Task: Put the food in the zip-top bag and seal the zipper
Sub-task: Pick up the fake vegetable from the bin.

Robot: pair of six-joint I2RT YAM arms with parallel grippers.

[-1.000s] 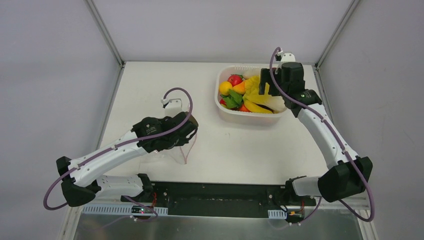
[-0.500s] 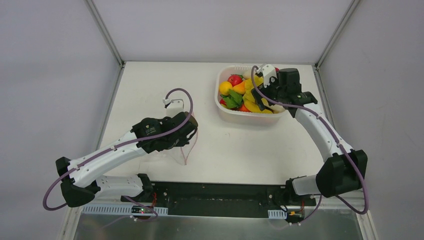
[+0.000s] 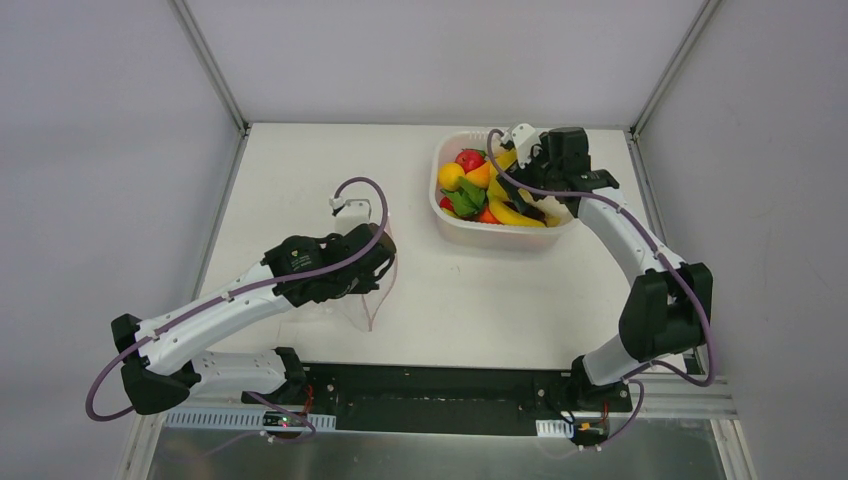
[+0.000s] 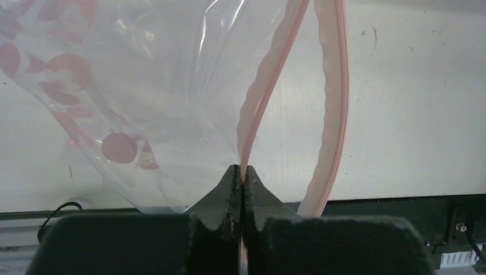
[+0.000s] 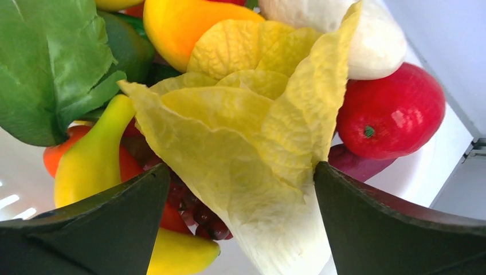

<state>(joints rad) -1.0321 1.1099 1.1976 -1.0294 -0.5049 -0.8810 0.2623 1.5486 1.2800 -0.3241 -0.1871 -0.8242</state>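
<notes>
Next, my right gripper grabs the cabbage's yellow leafy part (image 3: 506,161), so the white end stays free to enter the bag (image 3: 362,300).
My left gripper (image 4: 241,175) is shut on the pink-red zipper (image 4: 261,97) of the clear zip-top bag (image 4: 143,86), holding one lip up; the other lip (image 4: 335,109) bows away, so the mouth gapes. In the top view the left gripper (image 3: 372,262) holds the bag (image 3: 362,300) left of centre. My right gripper (image 5: 240,166) is open, its jaws on either side of a whole pale yellow napa cabbage in the food pile. Around it lie a red fruit (image 5: 390,112), a yellow banana (image 5: 91,160), a green leaf (image 5: 51,63) and dark grapes (image 5: 200,217).
The food (image 3: 470,180) fills a white basket (image 3: 445,215) at the back right, with my right gripper (image 3: 525,190) down inside it. Bare white table lies between the basket and the bag. Metal frame posts stand at the back corners.
My right gripper has swung left and down from the basket's right rim into the food pile. The left arm and the bag have stayed still.
</notes>
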